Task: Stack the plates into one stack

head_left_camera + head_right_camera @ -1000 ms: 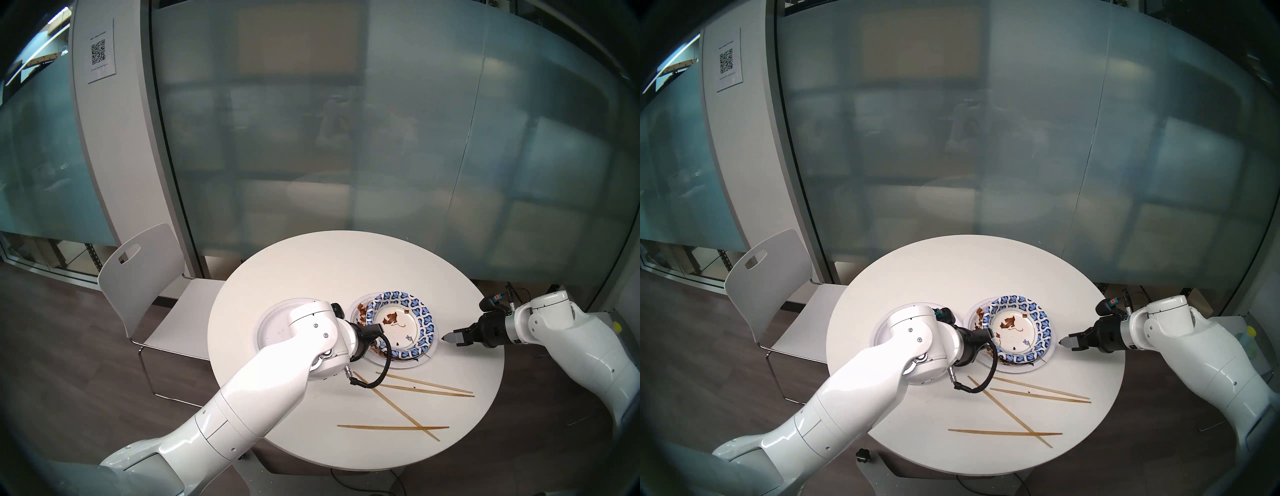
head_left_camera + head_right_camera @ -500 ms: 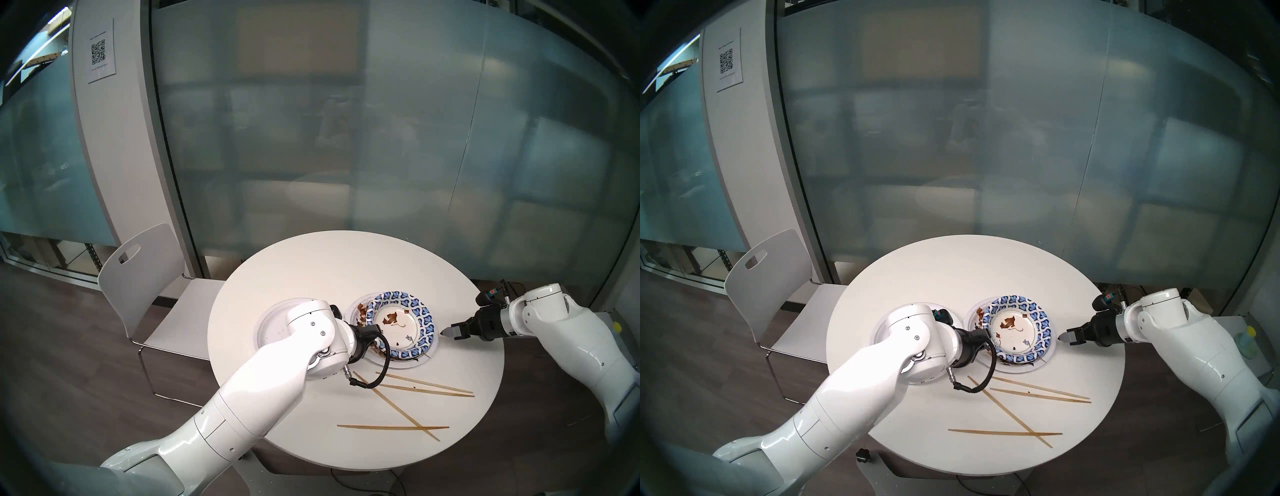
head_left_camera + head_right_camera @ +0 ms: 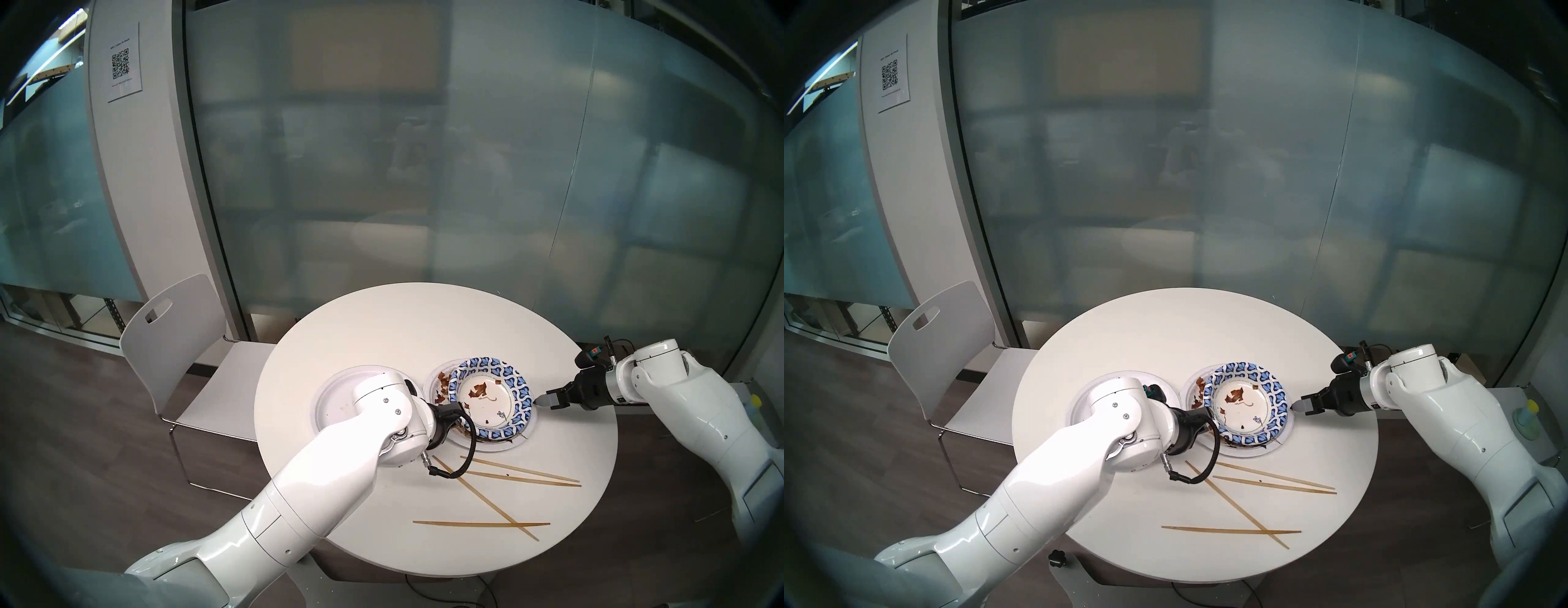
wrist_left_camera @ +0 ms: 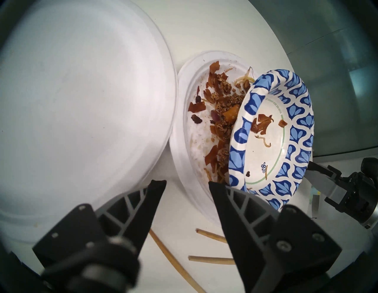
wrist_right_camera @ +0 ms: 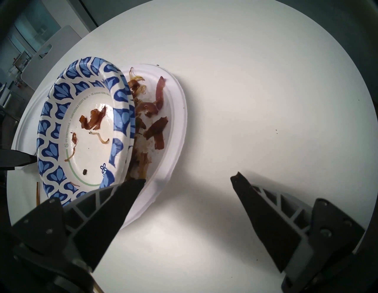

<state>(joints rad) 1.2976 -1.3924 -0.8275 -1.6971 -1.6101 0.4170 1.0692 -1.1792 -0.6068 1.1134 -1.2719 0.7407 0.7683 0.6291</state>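
I will next grab the scrap plate's bare outer rim (image 3: 531, 422) (image 5: 165, 176) with my right gripper, since food scraps and a blue-patterned bowl cover the middle of the scrap plate.
A plain white plate (image 3: 335, 397) (image 4: 81, 102) lies at the table's left, partly under my left wrist. Just to its right a second white plate (image 3: 437, 382) (image 4: 194, 143) (image 5: 176, 122) holds brown food scraps. A blue-patterned bowl (image 3: 519, 395) (image 4: 272, 143) (image 5: 81, 126) rests tilted on it, and the plate's plain white rim shows beneath. My left gripper (image 4: 187, 184) is open at the scrap plate's left rim, gripping nothing. My right gripper (image 3: 545, 399) (image 5: 189, 178) is open at that plate's right rim, one finger over the rim.
Several wooden chopsticks (image 3: 522, 471) lie crossed on the round white table (image 3: 424, 322) nearer to me than the plates. A white chair (image 3: 178, 339) stands at the table's left. A glass wall runs behind it.
My right arm has slid left, so its open gripper now reaches the stack's right rim. The left wrist has dropped slightly toward me, and its jaws stand a little wider.
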